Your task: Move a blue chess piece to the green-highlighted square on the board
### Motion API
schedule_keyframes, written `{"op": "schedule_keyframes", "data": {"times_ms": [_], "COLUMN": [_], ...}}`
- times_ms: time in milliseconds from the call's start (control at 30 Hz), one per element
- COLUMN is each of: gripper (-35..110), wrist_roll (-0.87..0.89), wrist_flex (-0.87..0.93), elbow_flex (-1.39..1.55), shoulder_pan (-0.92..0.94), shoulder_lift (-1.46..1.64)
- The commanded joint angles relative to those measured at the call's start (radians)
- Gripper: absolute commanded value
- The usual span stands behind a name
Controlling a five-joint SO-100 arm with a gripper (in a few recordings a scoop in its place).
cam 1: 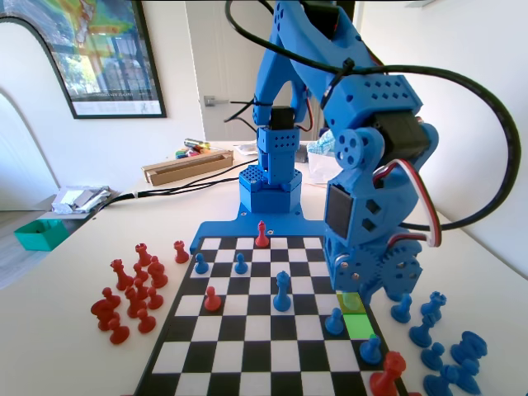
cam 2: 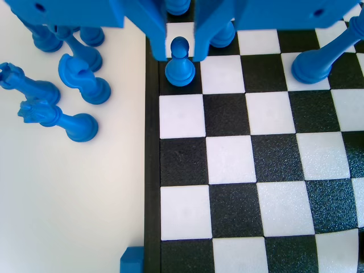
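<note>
I should next lift the small blue pawn by its round head onto the green-highlighted square [cam 1: 360, 327].
In the wrist view a small blue chess piece [cam 2: 180, 63], a pawn, stands upright on a black square in the left edge column of the board [cam 2: 151, 170]. My gripper [cam 2: 181, 50] is nearly closed and low, one jaw on each side of the pawn's round head with a thin gap on both sides. In the fixed view the gripper [cam 1: 369, 294] is down at the right edge column, over the yellow-olive square [cam 1: 350, 304], and hides that pawn. The green-highlighted square [cam 1: 360, 325] lies just in front of it, bare.
A taller blue piece [cam 2: 317, 61] [cam 1: 282, 291] stands in the pawn's row, three squares away. Other blue pawns [cam 1: 334, 321] [cam 1: 370, 350] stand near the green square. Spare blue pieces [cam 2: 79, 79] [cam 1: 437, 346] crowd the table beside that edge. Red pieces [cam 1: 132, 289] sit off the left side.
</note>
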Motion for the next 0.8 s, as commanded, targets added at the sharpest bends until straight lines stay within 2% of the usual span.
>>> {"op": "schedule_keyframes", "data": {"times_ms": [0,400,767], "gripper": [4,1,1], "wrist_roll": [-0.015,-0.023,0.011], "wrist_flex": [0.012,0.026,0.127], "elbow_flex": [-0.008,-0.008,-0.175], "shoulder_pan": [-0.017,-0.025,0.000], "shoulder_lift": [0.026,0.037,0.040]}}
